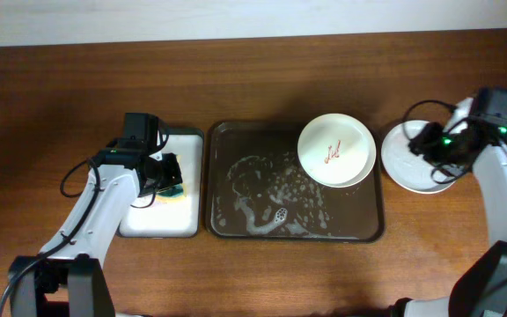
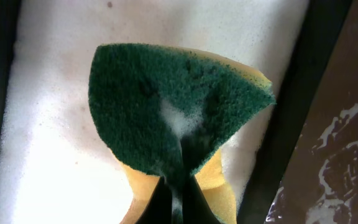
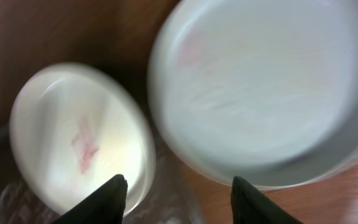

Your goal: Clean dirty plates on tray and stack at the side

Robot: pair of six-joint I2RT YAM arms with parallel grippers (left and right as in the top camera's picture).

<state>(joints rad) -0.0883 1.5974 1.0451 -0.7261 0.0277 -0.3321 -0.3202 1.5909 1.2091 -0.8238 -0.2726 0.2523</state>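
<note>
The right gripper takes the stained plate by its rim on the clean plate's side [image 1: 372, 157] [image 3: 146, 146] next. This keeps the stained plate's top open for wiping with the sponge and stacking.
A plate [image 1: 334, 148] with a red squiggle stain sits at the back right of the dark brown tray [image 1: 236, 224]. It also shows in the right wrist view [image 3: 79, 146]. A clean pale plate [image 1: 403, 158] lies on the table right of the tray, also in the right wrist view [image 3: 260, 93]. My right gripper [image 1: 429, 148] is open and empty above that plate [image 3: 178, 186]. My left gripper [image 1: 167, 179] is shut on a green and yellow sponge [image 2: 179, 112] over the small white tray [image 1: 161, 220].
The brown tray's surface is wet with soapy foam [image 1: 258, 198]. The small white tray [image 2: 55, 124] with a dark rim is covered in foam. Bare wooden table [image 1: 253, 273] lies in front of both trays.
</note>
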